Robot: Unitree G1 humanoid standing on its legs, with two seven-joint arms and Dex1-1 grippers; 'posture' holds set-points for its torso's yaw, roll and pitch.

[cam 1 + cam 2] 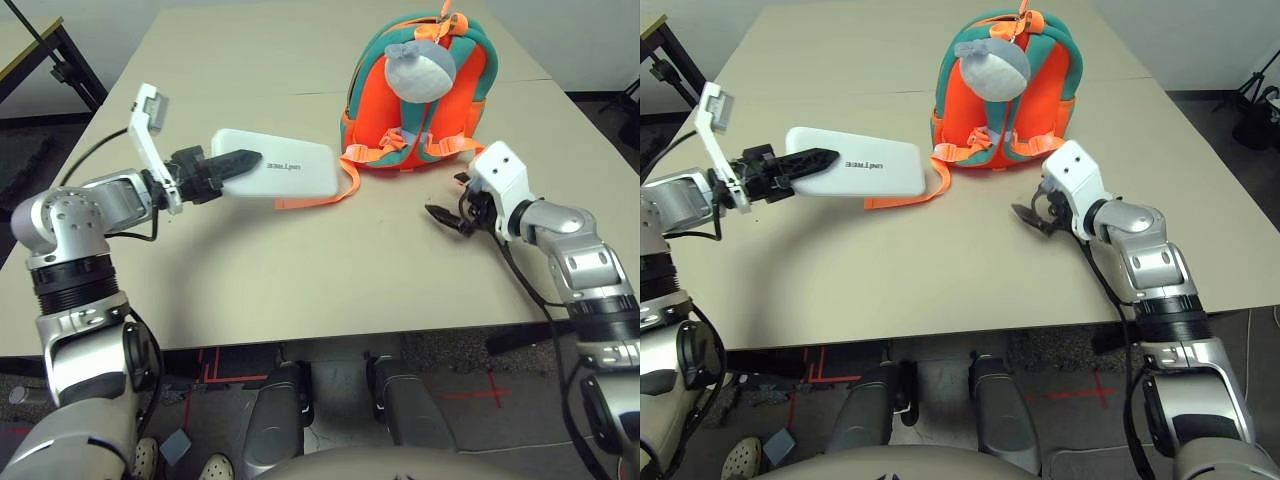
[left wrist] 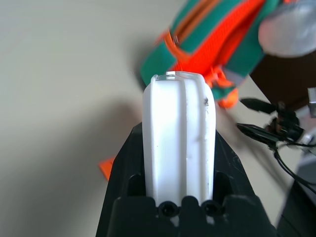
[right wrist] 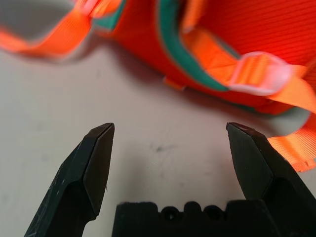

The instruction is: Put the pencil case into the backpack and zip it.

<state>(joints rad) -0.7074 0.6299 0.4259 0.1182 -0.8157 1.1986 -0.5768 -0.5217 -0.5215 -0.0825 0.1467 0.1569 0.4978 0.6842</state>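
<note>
The pencil case is to go into the backpack. My right gripper will next hold the backpack steady for that by its teal shoulder strap.
My left gripper is shut on one short end of the white pencil case, holding it level well above the table at the left; the case's far end points toward the backpack. In the left wrist view the black fingers clamp the case from both sides. The orange and teal backpack stands upright at the back centre, strap side facing me, with a grey plush piece on it. My right gripper stands open and holds nothing, low over the table beside the backpack's near right corner.
An orange webbing strap trails from the backpack across the table under the case's far end. The beige table has a front edge close to my body. A black stand is off the table at the far left.
</note>
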